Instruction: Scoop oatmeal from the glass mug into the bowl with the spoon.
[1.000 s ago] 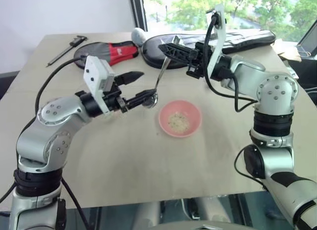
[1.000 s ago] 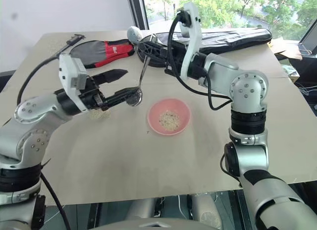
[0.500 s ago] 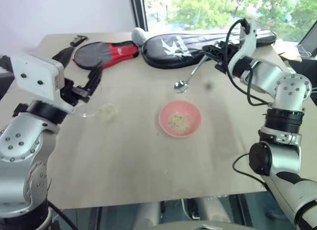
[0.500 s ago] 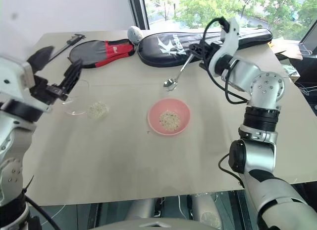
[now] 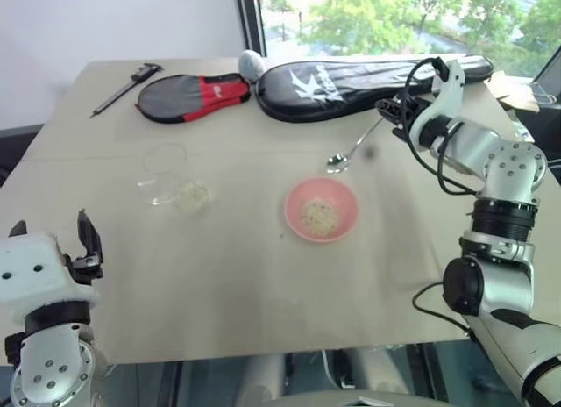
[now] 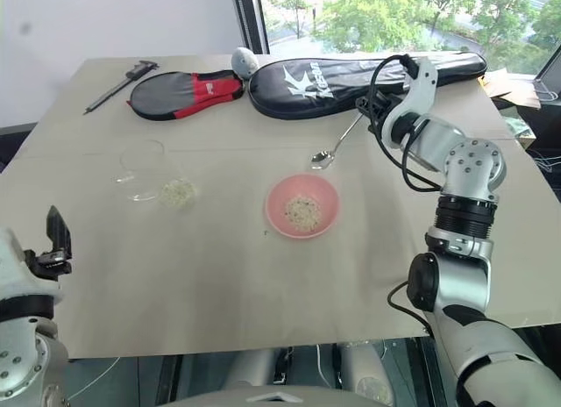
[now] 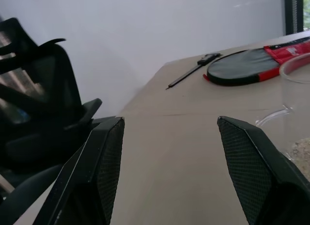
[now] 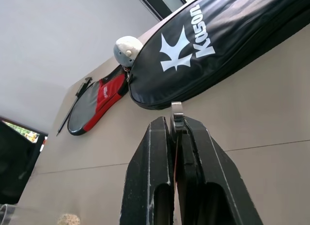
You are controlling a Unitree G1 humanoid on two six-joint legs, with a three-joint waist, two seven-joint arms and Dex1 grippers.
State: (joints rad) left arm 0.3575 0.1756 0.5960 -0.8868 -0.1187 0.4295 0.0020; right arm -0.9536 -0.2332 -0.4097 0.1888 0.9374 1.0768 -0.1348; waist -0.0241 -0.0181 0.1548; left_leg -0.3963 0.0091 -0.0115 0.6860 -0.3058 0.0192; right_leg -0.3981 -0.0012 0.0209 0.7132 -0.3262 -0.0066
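Note:
My left gripper should next hold the open glass mug upright by its curved handle [image 5: 154, 196], and loose oatmeal [image 5: 192, 196] is lying at the bottom of the mug.
The glass mug [image 5: 163, 168] stands at the table's left, free of both grippers. A pale clump of oatmeal [image 5: 191, 195] lies at its base; I cannot tell if it is inside the glass. More oatmeal sits in the pink bowl [image 5: 321, 209] at the middle. My right gripper [image 5: 392, 109] is shut on the end of the spoon's handle [image 8: 177, 113]. The spoon [image 5: 354, 149] slants down to the left, its small bowl just above the table behind the pink bowl. My left gripper [image 5: 51, 236] is open with nothing in it at the near left edge, well short of the mug [image 7: 295, 82].
At the back lie a black racket bag [image 5: 351, 76], a red and black cover [image 5: 188, 96], a grey ball-like thing [image 5: 252, 63] and a black caliper [image 5: 123, 88]. A dark chair [image 7: 38, 113] stands off the table's left side.
My left gripper has pulled back to the near left edge. My right gripper has carried the spoon right and down, away from the mug to behind the bowl.

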